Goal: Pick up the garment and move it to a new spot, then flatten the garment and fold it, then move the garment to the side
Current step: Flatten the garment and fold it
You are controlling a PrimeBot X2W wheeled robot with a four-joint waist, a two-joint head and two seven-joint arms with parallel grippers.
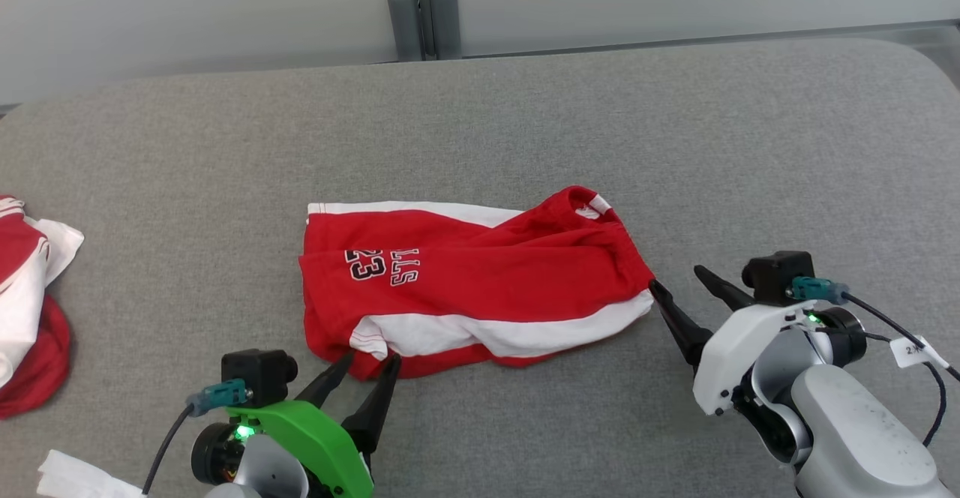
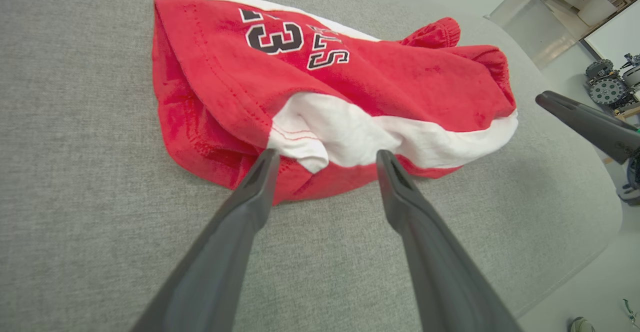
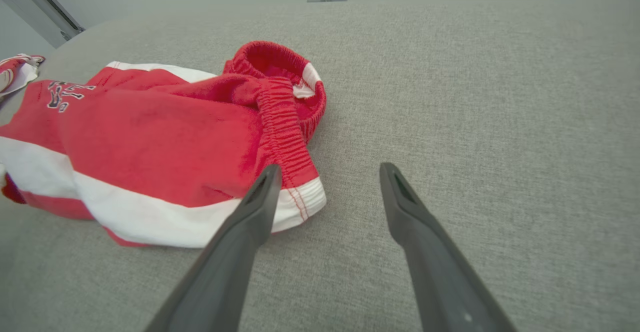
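Observation:
My left gripper pinches the garment by the hem corner of its white band (image 1: 380,349) next, since that corner sticks up while the red cloth (image 1: 486,274) lies slack.
The red garment (image 1: 480,277) with white bands and black "23" lettering lies folded into a rumpled rectangle in the middle of the grey padded surface. My left gripper (image 1: 369,359) stands open at its near left corner, fingertips at the white band (image 2: 350,134). My right gripper (image 1: 679,273) is open at the garment's right end, one fingertip touching the white corner (image 3: 300,204) by the gathered red edge, the other over bare surface. The garment (image 2: 350,82) spreads away from the left fingers. Nothing is held in either gripper.
Another red and white cloth (image 1: 26,310) lies bunched at the left edge of the grey surface (image 1: 675,145). A white scrap (image 1: 75,477) shows at the bottom left. Grey posts (image 1: 424,10) stand behind the far edge. The surface's rounded right edge drops to the floor (image 2: 590,292).

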